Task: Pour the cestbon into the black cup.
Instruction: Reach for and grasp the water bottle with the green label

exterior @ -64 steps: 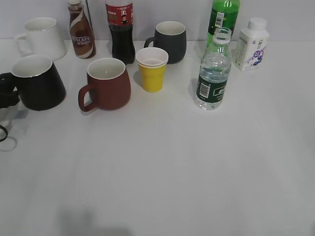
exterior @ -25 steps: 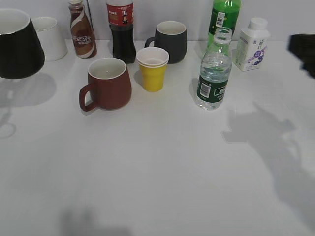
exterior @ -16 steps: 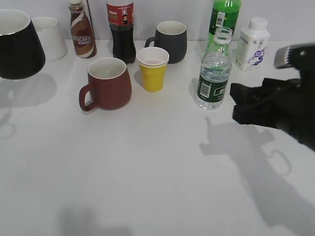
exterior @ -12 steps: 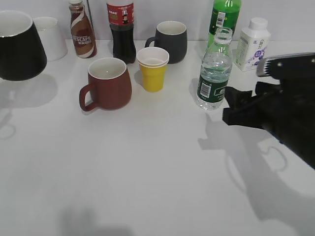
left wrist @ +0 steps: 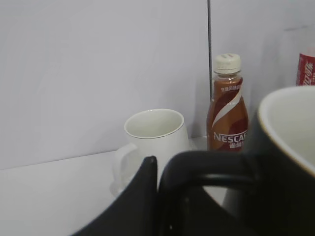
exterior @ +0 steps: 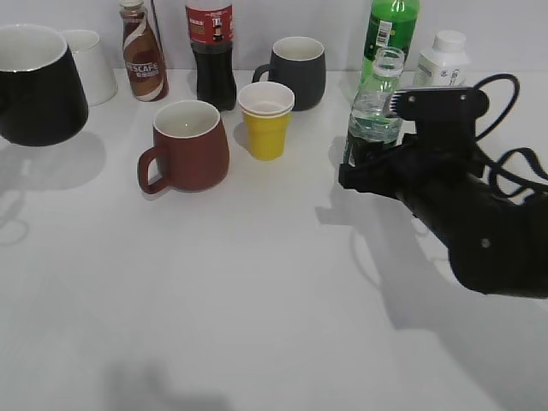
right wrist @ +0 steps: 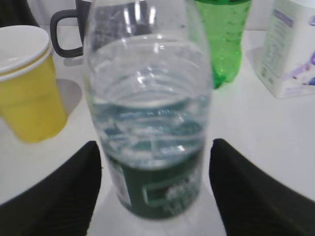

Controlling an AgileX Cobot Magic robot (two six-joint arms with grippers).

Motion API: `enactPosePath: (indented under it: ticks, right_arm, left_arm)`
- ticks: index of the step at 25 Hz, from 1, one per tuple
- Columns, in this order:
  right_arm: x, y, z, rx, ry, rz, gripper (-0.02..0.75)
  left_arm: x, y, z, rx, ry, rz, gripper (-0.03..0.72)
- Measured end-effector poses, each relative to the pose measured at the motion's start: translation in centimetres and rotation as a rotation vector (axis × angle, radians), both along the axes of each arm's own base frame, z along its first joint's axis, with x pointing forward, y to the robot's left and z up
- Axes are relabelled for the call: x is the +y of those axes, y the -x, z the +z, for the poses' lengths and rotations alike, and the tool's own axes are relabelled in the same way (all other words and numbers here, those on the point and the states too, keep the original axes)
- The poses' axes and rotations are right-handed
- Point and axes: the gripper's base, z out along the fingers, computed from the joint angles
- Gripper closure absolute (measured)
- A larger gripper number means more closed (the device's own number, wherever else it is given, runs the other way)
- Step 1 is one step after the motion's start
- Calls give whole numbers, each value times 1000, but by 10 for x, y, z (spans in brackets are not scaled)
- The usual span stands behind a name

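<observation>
The right gripper grabs the cestbon around its labeled body next, which leaves the cestbon's opening free to pour water into the black cup.
The black cup, white inside, hangs above the table at the far left. My left gripper is shut on its black loop handle; the cup's body fills the right of the left wrist view. The gripper itself is outside the exterior view. The cestbon, uncapped and part full of water, stands upright on the table at the right. My right gripper is open with one finger on each side of the bottle's dark green label. Small gaps show on both sides in the right wrist view.
A brown mug and yellow cup stand mid-table. Along the back stand a white mug, Nescafe bottle, cola bottle, dark grey mug, green soda bottle and white milk bottle.
The black cup rose off the table and now drifts slightly right. My right arm came in from the right, and its open fingers now straddle the cestbon.
</observation>
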Motion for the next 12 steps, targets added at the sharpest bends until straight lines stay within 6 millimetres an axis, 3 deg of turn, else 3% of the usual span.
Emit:
enactPosePath:
  ticks: [12]
  right_arm:
    - [13, -68, -20, 29, -27, -48, 232]
  left_arm:
    - [-1, 0, 0, 3, -5, -7, 651]
